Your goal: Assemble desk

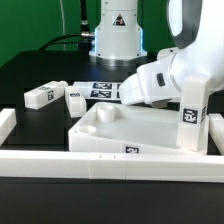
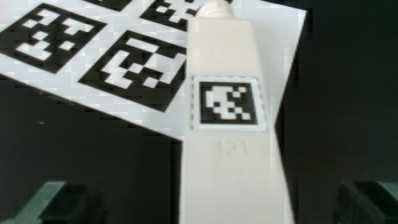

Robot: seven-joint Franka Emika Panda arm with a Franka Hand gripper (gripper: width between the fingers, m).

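My fingers reach down on both sides, so my gripper should close. Closing now would hold the leg (image 2: pixel 231 185) beside the marker board.
The white tray-like tabletop (image 1: pixel 135 132) lies on the black table, sockets up. A white block leg (image 1: pixel 189 118) with a black-and-white tag stands upright at the tabletop's corner on the exterior view's right. My gripper (image 1: pixel 188 98) is directly over another leg, which lies flat by the marker board. In the wrist view the leg (image 2: pixel 228 120) runs between my fingertips, with a dark gap on each side. The gripper (image 2: pixel 210 202) is open around it, and neither finger (image 2: pixel 50 202) touches it. Two loose legs (image 1: pixel 40 95) (image 1: pixel 76 98) lie at the exterior view's left.
The marker board (image 1: pixel 105 90) (image 2: pixel 107 45) lies flat behind the tabletop. Long white border bars run along the front (image 1: pixel 110 165), the left (image 1: pixel 6 124) and the right (image 1: pixel 216 135). The robot's base (image 1: pixel 117 35) stands at the back.
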